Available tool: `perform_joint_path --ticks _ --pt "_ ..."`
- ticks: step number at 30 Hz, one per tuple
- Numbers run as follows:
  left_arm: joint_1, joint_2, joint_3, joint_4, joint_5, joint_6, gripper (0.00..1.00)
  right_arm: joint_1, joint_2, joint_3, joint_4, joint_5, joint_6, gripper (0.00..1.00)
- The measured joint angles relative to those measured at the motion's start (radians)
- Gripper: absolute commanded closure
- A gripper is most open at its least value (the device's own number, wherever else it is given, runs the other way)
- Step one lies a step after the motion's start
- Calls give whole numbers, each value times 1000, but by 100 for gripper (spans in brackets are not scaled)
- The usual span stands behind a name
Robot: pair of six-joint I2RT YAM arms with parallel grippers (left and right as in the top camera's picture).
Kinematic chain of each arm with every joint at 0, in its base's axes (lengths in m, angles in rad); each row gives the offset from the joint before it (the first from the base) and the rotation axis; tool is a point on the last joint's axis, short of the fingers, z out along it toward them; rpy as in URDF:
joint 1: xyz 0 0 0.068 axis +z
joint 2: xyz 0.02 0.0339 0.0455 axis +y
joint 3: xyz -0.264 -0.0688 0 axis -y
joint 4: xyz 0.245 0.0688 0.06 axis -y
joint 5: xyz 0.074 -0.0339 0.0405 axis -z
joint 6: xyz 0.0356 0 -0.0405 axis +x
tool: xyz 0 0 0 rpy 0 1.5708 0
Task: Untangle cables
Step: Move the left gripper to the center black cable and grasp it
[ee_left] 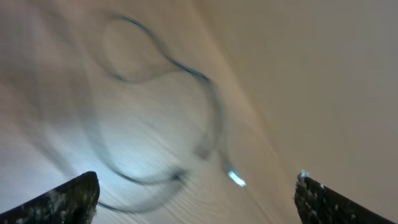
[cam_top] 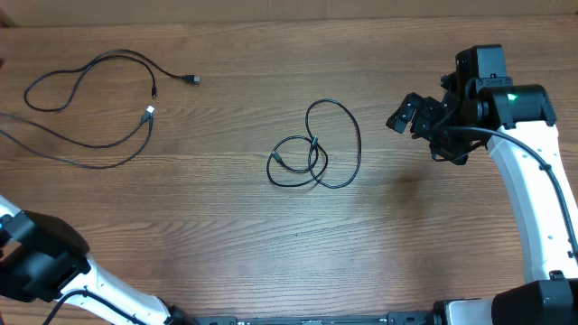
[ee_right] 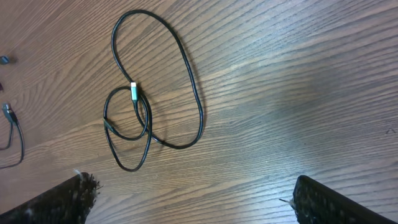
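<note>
The left gripper needs to reach the coiled black cable and take hold of part of a loop away from the plugs, so that both cable ends stay free to untangle.
A thin black cable (cam_top: 316, 149) lies coiled in overlapping loops at the table's centre. In the right wrist view this coiled cable (ee_right: 186, 68) shows a silvery plug (ee_right: 133, 91) inside the loops. Loose black cable strands (cam_top: 99, 99) with small plugs (cam_top: 191, 79) lie spread at the far left. My right gripper (cam_top: 408, 116) hangs to the right of the coil, open and empty, its fingers (ee_right: 199, 202) wide apart above bare wood. My left gripper (ee_left: 196, 199) is open and empty above a blurred cable (ee_left: 211, 118) with a bright plug (ee_left: 235, 178). It is out of the overhead view.
The left arm's base link (cam_top: 41, 262) sits at the front left corner. The right arm (cam_top: 533, 181) runs along the right edge. Bare wooden tabletop (cam_top: 226, 226) lies in front of the coil. Ends of the left strands (ee_right: 12, 124) show at the right wrist view's left edge.
</note>
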State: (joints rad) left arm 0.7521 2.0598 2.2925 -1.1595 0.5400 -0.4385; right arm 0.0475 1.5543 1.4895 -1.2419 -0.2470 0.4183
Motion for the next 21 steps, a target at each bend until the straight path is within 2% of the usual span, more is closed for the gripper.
perform_joint_path --ticks 3,6,8,10,13,15,21 --pt "-88 4 1 -116 162 40 0 0 0 0 -1 0 0 0" --pt "-255 9 0 -200 208 131 0 0 0 0 -1 1 0 0" --pt "-407 9 0 -262 150 174 0 0 0 0 0 1 1 0" --pt "-497 9 0 -294 74 187 0 0 0 0 -1 0 0 0" --pt "-678 9 0 -346 -137 198 0 0 0 0 -1 1 0 0" --pt "-767 9 0 -373 -220 204 0 0 0 0 -1 1 0 0" --pt "-879 54 0 -452 -295 207 0 0 0 0 -1 0 0 0"
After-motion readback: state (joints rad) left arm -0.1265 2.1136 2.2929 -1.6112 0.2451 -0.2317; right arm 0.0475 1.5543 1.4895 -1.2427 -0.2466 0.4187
